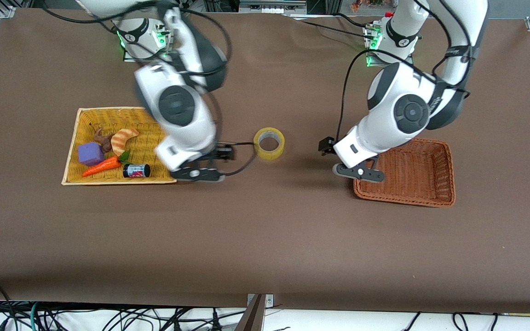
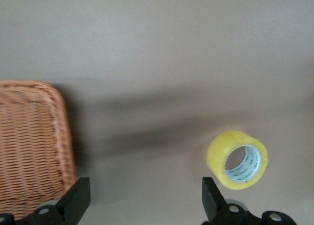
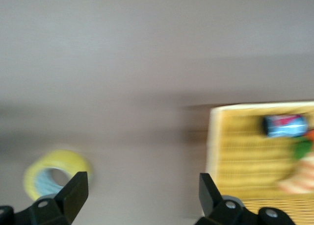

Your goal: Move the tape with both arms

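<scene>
My left gripper will next grab the tape roll by its ring side (image 1: 279,143). Then it will move the tape roll into the brown basket (image 1: 412,172).
The tape (image 1: 269,144), a yellowish roll with a pale core, lies on the brown table between the two arms. It also shows in the left wrist view (image 2: 218,156) and in the right wrist view (image 3: 68,161). My right gripper (image 1: 207,162) is open and empty, well above the table between the yellow basket and the tape; its jaws (image 3: 143,181) stand wide apart. My left gripper (image 1: 350,158) is open and empty, over the table between the tape and the brown basket; its jaws (image 2: 145,186) stand wide apart.
A yellow wicker basket (image 1: 108,117) toward the right arm's end holds a purple cube (image 1: 90,153), a croissant toy (image 1: 122,139), a carrot toy (image 1: 101,166) and a small can (image 1: 136,170). A brown wicker basket (image 1: 430,165) stands toward the left arm's end.
</scene>
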`<state>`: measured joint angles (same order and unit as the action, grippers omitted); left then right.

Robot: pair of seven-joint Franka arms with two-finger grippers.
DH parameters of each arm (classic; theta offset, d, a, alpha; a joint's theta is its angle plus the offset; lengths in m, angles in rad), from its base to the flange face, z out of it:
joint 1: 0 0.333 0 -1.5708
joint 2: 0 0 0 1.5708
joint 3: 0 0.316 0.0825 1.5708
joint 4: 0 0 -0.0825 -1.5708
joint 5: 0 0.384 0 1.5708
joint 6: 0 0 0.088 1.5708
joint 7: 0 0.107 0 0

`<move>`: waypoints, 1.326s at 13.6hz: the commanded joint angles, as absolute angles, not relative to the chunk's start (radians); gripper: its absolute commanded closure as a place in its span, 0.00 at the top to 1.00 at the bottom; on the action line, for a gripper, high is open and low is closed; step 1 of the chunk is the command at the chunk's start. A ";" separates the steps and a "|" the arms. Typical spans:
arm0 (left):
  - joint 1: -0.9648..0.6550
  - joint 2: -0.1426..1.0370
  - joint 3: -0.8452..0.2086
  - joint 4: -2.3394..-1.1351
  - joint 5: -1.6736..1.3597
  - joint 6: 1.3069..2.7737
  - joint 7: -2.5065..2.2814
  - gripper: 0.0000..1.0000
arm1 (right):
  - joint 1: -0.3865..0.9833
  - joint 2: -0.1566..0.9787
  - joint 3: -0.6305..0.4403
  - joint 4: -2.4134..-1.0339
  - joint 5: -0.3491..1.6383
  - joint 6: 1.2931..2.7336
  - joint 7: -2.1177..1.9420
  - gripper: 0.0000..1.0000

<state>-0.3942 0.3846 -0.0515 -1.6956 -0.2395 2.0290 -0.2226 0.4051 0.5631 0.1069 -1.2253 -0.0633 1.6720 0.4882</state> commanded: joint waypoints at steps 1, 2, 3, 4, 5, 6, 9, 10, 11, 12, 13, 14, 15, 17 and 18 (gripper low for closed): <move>-0.471 0.434 -0.044 -1.703 -0.278 2.115 -0.313 1.00 | 0.280 0.493 0.086 -1.250 -0.072 1.582 0.219 1.00; -0.503 0.457 -0.046 -1.704 -0.285 2.146 -0.331 1.00 | 0.252 0.482 0.036 -1.250 -0.065 1.566 0.136 1.00; -0.534 0.478 -0.046 -1.706 -0.285 2.169 -0.360 1.00 | 0.238 0.465 -0.016 -1.249 -0.063 1.546 0.089 1.00; -0.560 0.495 -0.045 -1.713 -0.285 2.189 -0.405 1.00 | 0.226 0.437 -0.069 -1.249 -0.063 1.520 0.057 1.00; -0.587 0.509 -0.044 -1.721 -0.285 2.204 -0.437 1.00 | 0.224 0.413 -0.119 -1.249 -0.064 1.494 0.052 1.00; -0.612 0.521 -0.044 -1.729 -0.285 2.207 -0.451 1.00 | 0.222 0.404 -0.170 -1.250 -0.052 1.487 0.051 1.00; -0.646 0.541 -0.048 -1.770 -0.287 2.230 -0.466 1.00 | 0.215 0.400 -0.233 -1.250 -0.028 1.448 0.014 1.00; -0.655 0.554 -0.058 -1.787 -0.293 2.267 -0.475 1.00 | 0.200 0.394 -0.241 -1.250 -0.009 1.447 -0.020 1.00; -0.657 0.567 -0.067 -1.805 -0.299 2.311 -0.498 1.00 | 0.189 0.388 -0.241 -1.258 -0.002 1.459 -0.014 1.00; -0.658 0.584 -0.074 -1.809 -0.301 2.345 -0.512 1.00 | 0.155 0.370 -0.223 -1.281 -0.002 1.469 -0.015 1.00; -0.669 0.600 -0.074 -1.804 -0.301 2.361 -0.515 1.00 | 0.131 0.332 -0.177 -1.329 -0.018 1.521 -0.015 1.00; -0.670 0.612 -0.072 -1.801 -0.301 2.376 -0.517 1.00 | 0.117 0.271 -0.141 -1.415 -0.053 1.590 -0.017 1.00; -0.670 0.623 -0.074 -1.801 -0.301 2.402 -0.517 1.00 | 0.115 0.215 -0.112 -1.489 -0.107 1.656 -0.018 1.00; -0.670 0.626 -0.074 -1.807 -0.301 2.411 -0.514 0.49 | 0.063 0.170 -0.049 -1.522 -0.137 1.677 -0.020 1.00; -0.670 0.620 -0.074 -1.809 -0.299 2.402 -0.512 0.06 | 0.036 0.143 -0.023 -1.534 -0.130 1.687 -0.018 1.00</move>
